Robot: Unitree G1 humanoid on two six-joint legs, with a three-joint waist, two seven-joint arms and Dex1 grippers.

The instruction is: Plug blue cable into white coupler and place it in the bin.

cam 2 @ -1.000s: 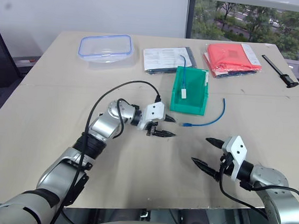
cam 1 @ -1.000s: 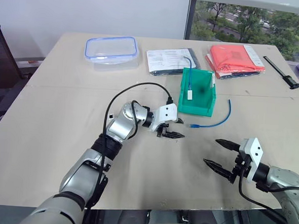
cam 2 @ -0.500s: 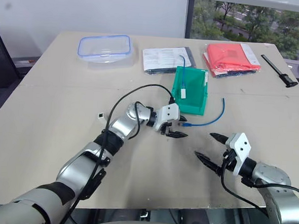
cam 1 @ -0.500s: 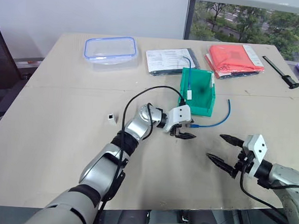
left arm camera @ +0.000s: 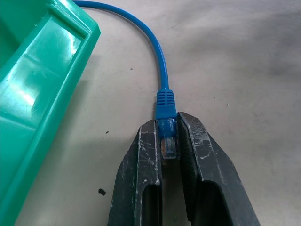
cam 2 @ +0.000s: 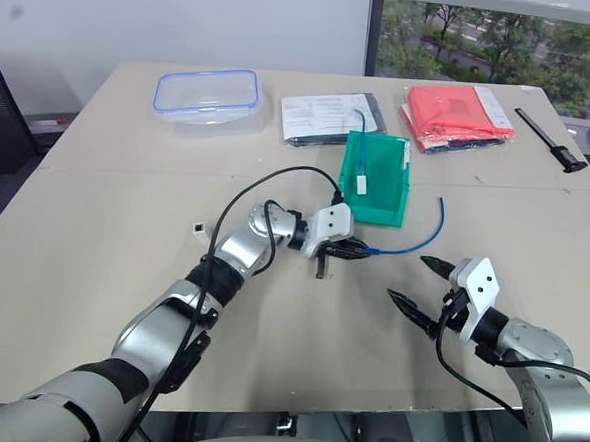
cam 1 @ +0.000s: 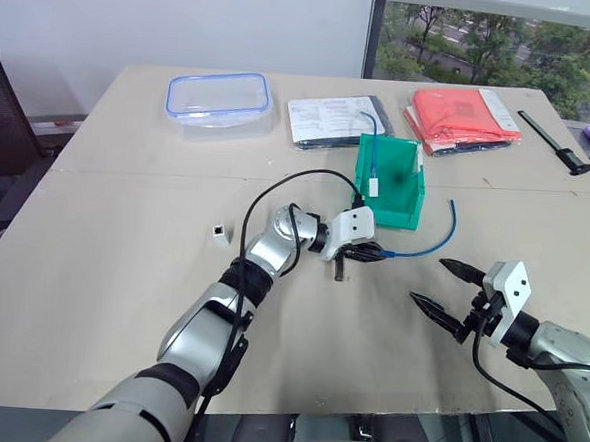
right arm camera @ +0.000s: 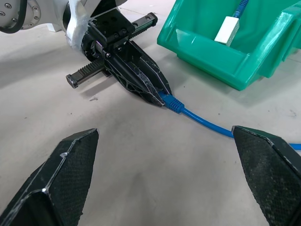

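Observation:
The right gripper grabs the blue cable by its ribbed sleeve [cam 1: 387,254] next, just past my left gripper's fingers, since they cover the plug.
The blue cable [cam 1: 436,240] lies in a curve on the table, right of the green bin [cam 1: 388,215]. My left gripper [cam 1: 378,253] is shut on the cable's near plug end, and the left wrist view shows the clear plug pinched between the black fingers [left arm camera: 197,141]. The white coupler [cam 1: 219,232], a tiny cube, sits alone on the table to the left of my left forearm. My right gripper [cam 1: 429,280] hovers open and empty near the front right, its tips pointing toward the left gripper [right arm camera: 162,96] and the cable [right arm camera: 202,118].
Inside the bin [right arm camera: 221,56] lies a narrow white piece [cam 1: 374,186] on a second blue cable. At the back of the table are a clear box with a blue-rimmed lid [cam 1: 219,96], papers [cam 1: 336,118], a red packet [cam 1: 462,116] and a black tool [cam 1: 555,142].
My left gripper moved right to the cable's plug end and shut on it. That uncovered the white coupler beside the forearm. The right gripper stayed open, almost still.

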